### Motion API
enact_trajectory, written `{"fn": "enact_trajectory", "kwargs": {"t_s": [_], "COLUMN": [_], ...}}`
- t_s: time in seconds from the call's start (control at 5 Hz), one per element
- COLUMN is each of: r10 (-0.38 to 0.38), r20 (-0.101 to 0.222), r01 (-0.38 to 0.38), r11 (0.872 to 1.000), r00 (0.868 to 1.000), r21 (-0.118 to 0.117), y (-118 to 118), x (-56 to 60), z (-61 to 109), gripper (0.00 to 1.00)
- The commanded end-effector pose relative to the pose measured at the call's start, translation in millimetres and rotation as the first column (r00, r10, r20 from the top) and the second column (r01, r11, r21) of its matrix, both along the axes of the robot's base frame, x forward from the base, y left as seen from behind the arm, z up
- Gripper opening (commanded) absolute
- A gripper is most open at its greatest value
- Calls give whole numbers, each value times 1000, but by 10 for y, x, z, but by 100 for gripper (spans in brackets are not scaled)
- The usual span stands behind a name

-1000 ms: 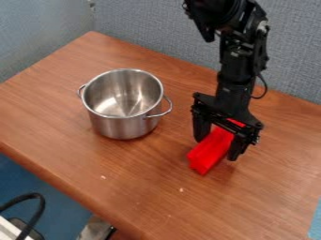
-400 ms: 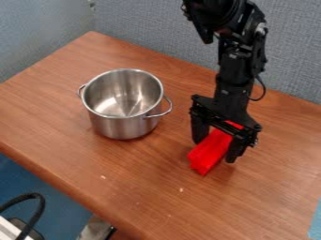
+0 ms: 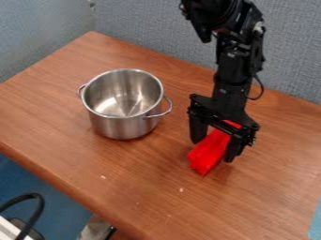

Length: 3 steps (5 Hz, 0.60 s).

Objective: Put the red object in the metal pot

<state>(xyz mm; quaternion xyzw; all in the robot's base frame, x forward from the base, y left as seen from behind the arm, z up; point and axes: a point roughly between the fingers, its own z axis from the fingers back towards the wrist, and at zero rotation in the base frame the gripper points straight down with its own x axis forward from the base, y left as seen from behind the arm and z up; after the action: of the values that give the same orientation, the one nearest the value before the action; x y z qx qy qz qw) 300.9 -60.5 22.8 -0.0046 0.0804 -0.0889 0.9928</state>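
Observation:
My gripper should close now, because its fingers reach down on both sides of the red block on the wooden table and would catch the block.
The red object (image 3: 211, 154), a bright red elongated block, lies on the wooden table right of centre. My gripper (image 3: 221, 139) points straight down over its far end, with one black finger (image 3: 197, 127) on each side of the block. The frame does not show whether the fingers press on it. The metal pot (image 3: 123, 102), round and shiny with two small side handles, stands empty to the left of the block, about a hand's width from it.
The wooden table (image 3: 75, 131) has its front edge running diagonally from lower left to lower right. A blue-grey wall is behind the arm. A black cable (image 3: 19, 208) lies on the floor at lower left.

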Motion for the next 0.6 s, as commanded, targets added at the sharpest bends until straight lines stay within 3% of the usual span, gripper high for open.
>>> {"fn": "enact_trajectory", "kwargs": {"t_s": [0.0,0.4], "r10": [2,-2], "r20": [82,83], "r01": [0,3], "r11": [1000,1000], "r00": [997,997], "r21": [-14,-11], "y": [-12,-26], "x": [110,126], "z": [257,275], "gripper": [100,100]}}
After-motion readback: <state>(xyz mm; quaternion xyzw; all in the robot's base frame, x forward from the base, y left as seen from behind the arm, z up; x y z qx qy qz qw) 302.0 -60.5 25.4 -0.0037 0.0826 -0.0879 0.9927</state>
